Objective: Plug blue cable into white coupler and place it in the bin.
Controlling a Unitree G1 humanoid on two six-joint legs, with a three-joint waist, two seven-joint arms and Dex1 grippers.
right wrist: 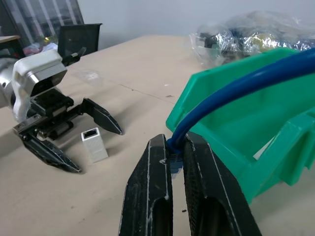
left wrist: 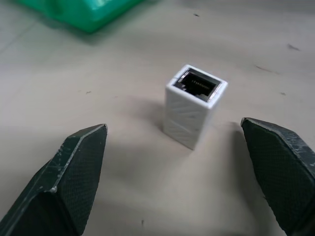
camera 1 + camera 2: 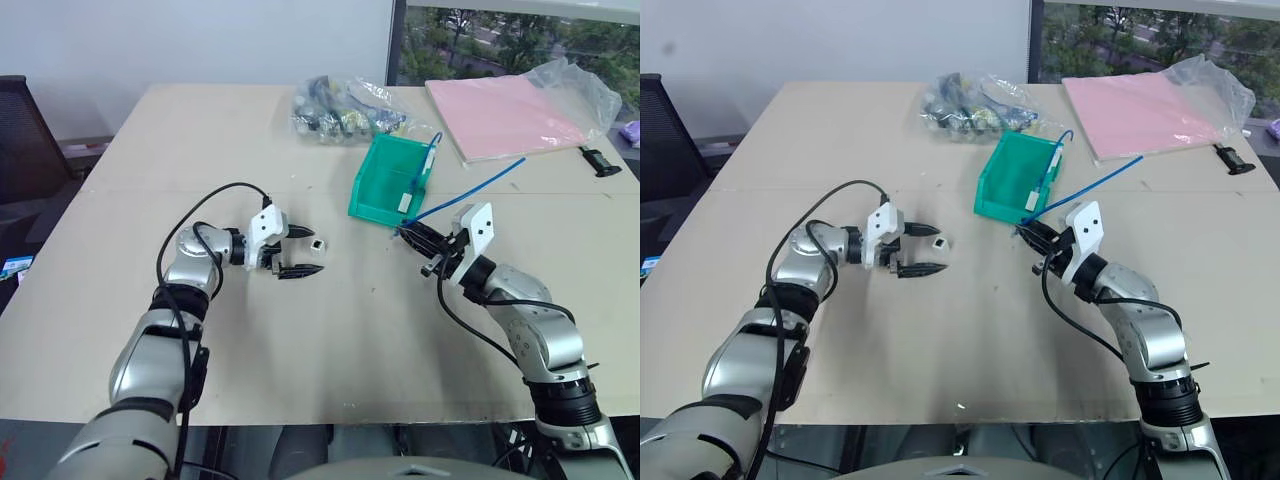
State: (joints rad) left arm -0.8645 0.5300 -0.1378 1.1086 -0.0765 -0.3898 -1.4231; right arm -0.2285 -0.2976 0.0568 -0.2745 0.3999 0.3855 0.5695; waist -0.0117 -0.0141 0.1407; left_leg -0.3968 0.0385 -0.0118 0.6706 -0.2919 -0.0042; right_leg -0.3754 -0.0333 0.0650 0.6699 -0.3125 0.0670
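Observation:
The blue cable's plug needs to go into the white coupler's socket (image 3: 318,244) (image 2: 198,85), so my left gripper needs to grab the white coupler by its sides next and leave the socket free.
The white coupler (image 3: 317,243) stands upright on the table with its dark socket facing up (image 2: 194,105). My left gripper (image 3: 314,254) is open, its black fingers (image 2: 74,182) on either side of the coupler without touching it. To the right, my right gripper (image 3: 405,233) is shut on the plug end of the blue cable (image 3: 470,190), just in front of the teal-green bin (image 3: 372,190). From the fingers the cable rises (image 1: 231,93) and runs back to the right over the bin's corner.
A second bit of blue cable (image 3: 433,150) with a white piece lies inside the bin. Behind it sit a clear bag of mixed cables (image 3: 345,108) and a pink pad in clear plastic (image 3: 505,115). A small black object (image 3: 600,160) lies far right.

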